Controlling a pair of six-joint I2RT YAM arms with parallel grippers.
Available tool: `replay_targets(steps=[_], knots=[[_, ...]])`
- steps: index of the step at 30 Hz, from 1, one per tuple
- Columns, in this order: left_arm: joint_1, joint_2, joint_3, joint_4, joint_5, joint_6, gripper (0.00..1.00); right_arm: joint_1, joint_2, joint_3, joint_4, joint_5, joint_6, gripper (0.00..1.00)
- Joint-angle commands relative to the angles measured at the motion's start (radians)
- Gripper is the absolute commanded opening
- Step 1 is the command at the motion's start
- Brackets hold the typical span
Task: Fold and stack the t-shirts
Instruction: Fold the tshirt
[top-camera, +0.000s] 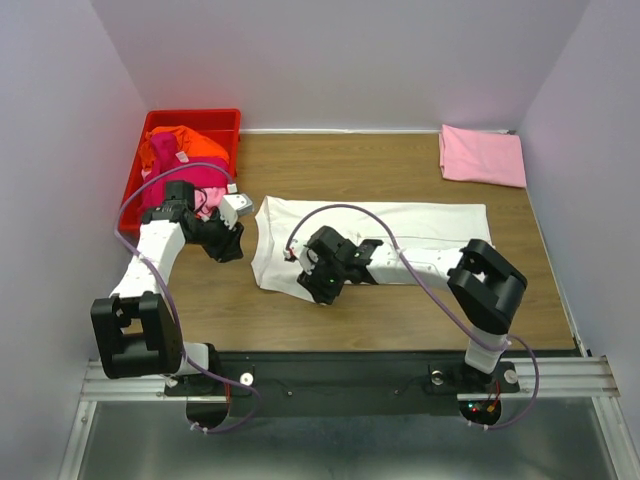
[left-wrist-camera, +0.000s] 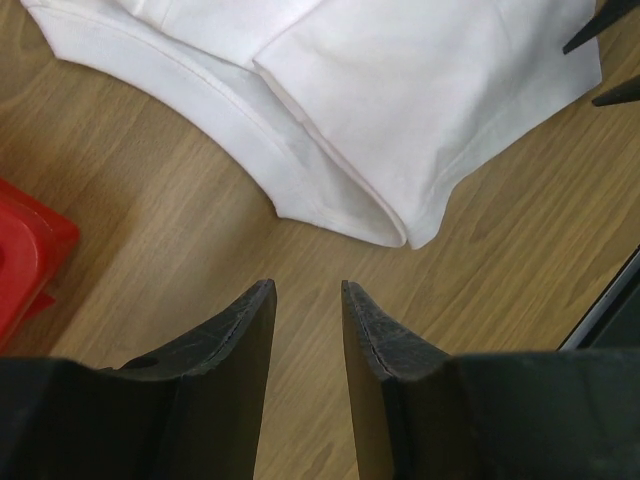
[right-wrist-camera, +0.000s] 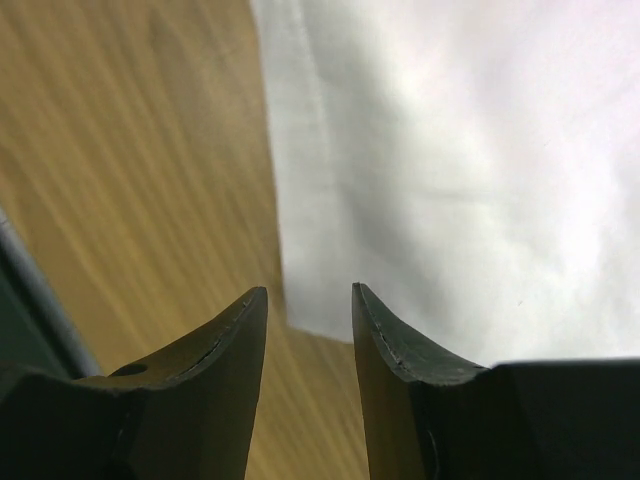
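Observation:
The white t-shirt (top-camera: 400, 225) needs its flap folded back across it, so my right gripper should next grab the t-shirt by its near corner (top-camera: 313, 299), pinching the t-shirt's edge.
A large white t-shirt (top-camera: 400, 225) lies partly folded into a long band across the middle of the table. My left gripper (top-camera: 232, 240) is open and empty, hovering over bare wood just left of the shirt's left end (left-wrist-camera: 400, 110). My right gripper (top-camera: 322, 285) is open and empty above the shirt's near left corner (right-wrist-camera: 430, 170). A folded pale pink t-shirt (top-camera: 482, 155) lies at the far right. Orange (top-camera: 180, 146) and magenta (top-camera: 190, 176) t-shirts are heaped in the bin.
A red plastic bin (top-camera: 215, 121) stands at the far left corner; its edge shows in the left wrist view (left-wrist-camera: 25, 260). White walls close in the table on three sides. The black front rail (top-camera: 340, 365) runs along the near edge.

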Motion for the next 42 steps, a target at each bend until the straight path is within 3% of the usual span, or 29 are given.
replay_targets(steps=[1,7,17,33,37,41,42], knots=[[0.009,-0.009,-0.004,-0.003,0.035,-0.001,0.44,0.019,0.050,0.048,0.049,0.109,-0.042,0.45],[0.011,0.010,0.002,-0.008,0.026,0.015,0.44,0.037,0.081,0.034,0.033,0.112,-0.056,0.42],[0.011,0.051,0.028,0.001,0.032,0.015,0.44,0.062,0.050,0.054,-0.004,0.164,-0.080,0.49],[0.011,0.054,0.029,0.011,0.029,0.013,0.44,0.106,0.079,0.063,-0.063,0.241,-0.099,0.47],[0.012,0.060,0.035,0.009,0.032,0.013,0.44,0.106,0.131,0.045,-0.058,0.279,-0.115,0.43],[0.011,0.062,0.040,0.011,0.030,0.016,0.44,0.106,0.156,0.037,-0.056,0.279,-0.128,0.29],[0.011,0.065,0.040,0.011,0.032,0.016,0.44,0.106,0.161,0.040,-0.058,0.278,-0.131,0.21]])
